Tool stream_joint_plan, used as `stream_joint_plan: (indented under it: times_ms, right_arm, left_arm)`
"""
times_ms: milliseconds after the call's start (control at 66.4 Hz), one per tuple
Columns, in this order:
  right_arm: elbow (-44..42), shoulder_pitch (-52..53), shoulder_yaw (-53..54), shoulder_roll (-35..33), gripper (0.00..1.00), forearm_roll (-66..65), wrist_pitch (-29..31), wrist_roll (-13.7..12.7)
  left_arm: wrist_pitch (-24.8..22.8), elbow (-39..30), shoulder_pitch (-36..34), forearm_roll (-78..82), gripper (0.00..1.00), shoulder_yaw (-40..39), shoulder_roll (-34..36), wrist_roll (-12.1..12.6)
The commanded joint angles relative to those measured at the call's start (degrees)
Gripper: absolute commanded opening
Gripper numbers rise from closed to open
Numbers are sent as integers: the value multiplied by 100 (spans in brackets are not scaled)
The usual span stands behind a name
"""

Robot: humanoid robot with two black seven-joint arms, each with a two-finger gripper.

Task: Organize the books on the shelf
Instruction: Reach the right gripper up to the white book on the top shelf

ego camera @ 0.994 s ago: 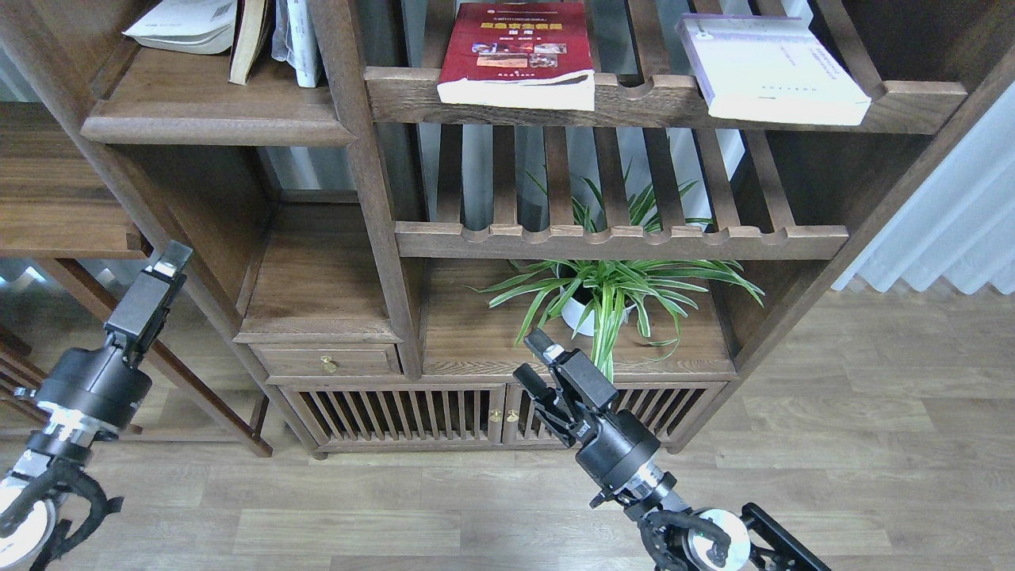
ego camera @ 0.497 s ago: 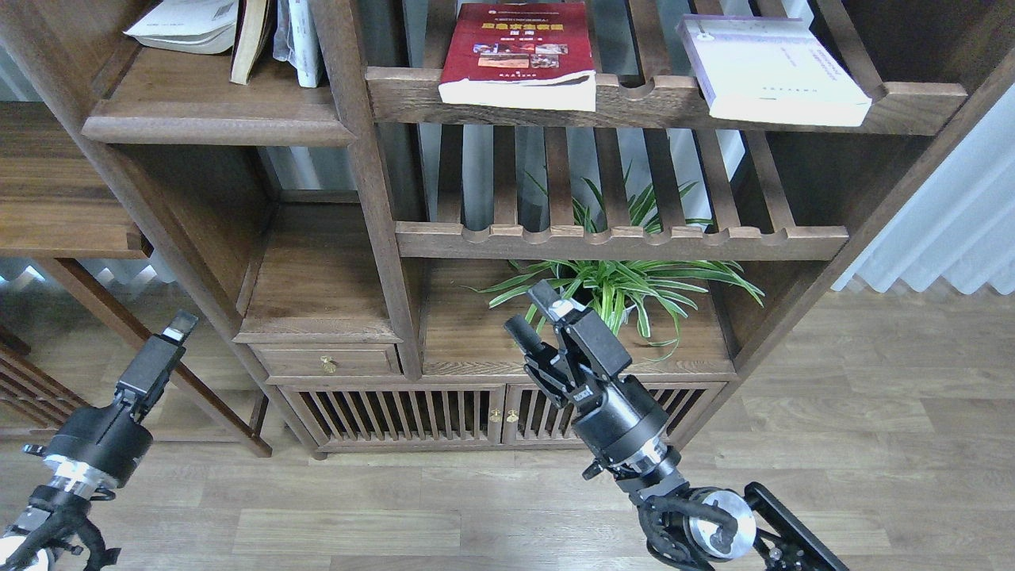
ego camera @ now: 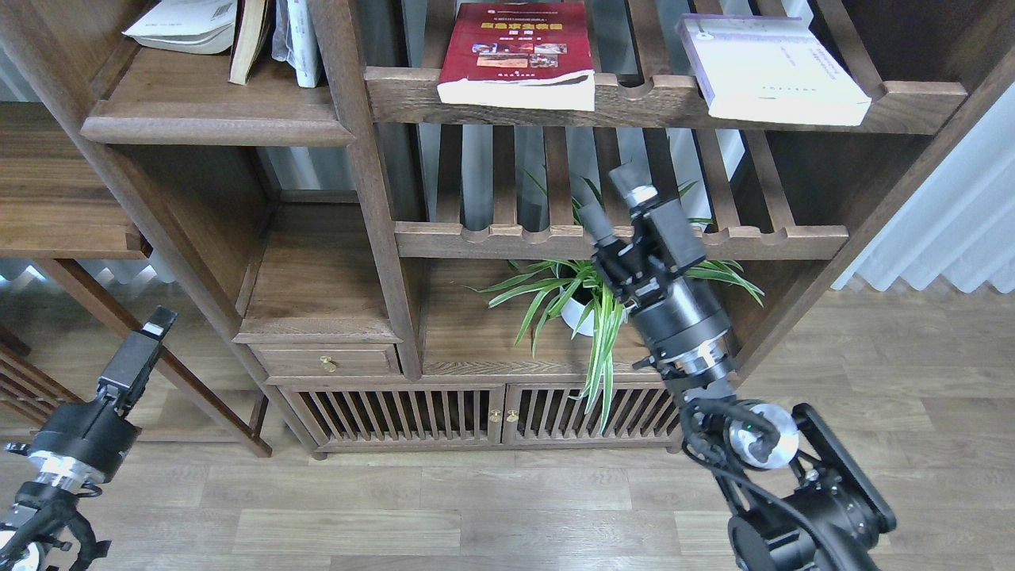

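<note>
I will next use my right gripper to grab the book by its lower edge (ego camera: 786,113), so that I can organize the pale lavender-white book on the shelf (ego camera: 214,127).
The dark red book (ego camera: 515,51) lies flat on the upper slatted rack, its lower edge over the front rail. The pale lavender-white book (ego camera: 773,67) lies flat on the same rack to the right. The shelf (ego camera: 214,127) is the solid board at upper left; it carries a white book lying flat (ego camera: 182,24) and two leaning books (ego camera: 250,40). I cannot make out a yellow-green cover. My right gripper (ego camera: 610,198) is open and empty, in front of the lower slatted rack, below the red book. My left gripper (ego camera: 151,337) is low at the left, seen edge-on.
A potted spider plant (ego camera: 583,305) stands on the cabinet top behind my right arm. The lower slatted rack (ego camera: 507,238) runs across the middle. A small drawer (ego camera: 325,361) and slatted doors (ego camera: 396,412) are below. A side table (ego camera: 63,230) is at the left and a curtain (ego camera: 951,214) at the right.
My right gripper has risen and moved right, from in front of the cabinet doors to the lower slatted rack. My left gripper has dropped lower and drifted slightly left.
</note>
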Motion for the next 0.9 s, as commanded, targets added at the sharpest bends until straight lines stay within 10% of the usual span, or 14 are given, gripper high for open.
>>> stream_joint_plan:
  times_ms: [0,889]
  right_arm:
    - [-8,78,231,0,98,6,-5,0]
    - [-140,421,802,-1424,97,437,-963,-26]
  left_arm:
    - [0,36,-86,-4,99,-8,4,0]
    - [0,186,-402,-22,99,-96,4,9]
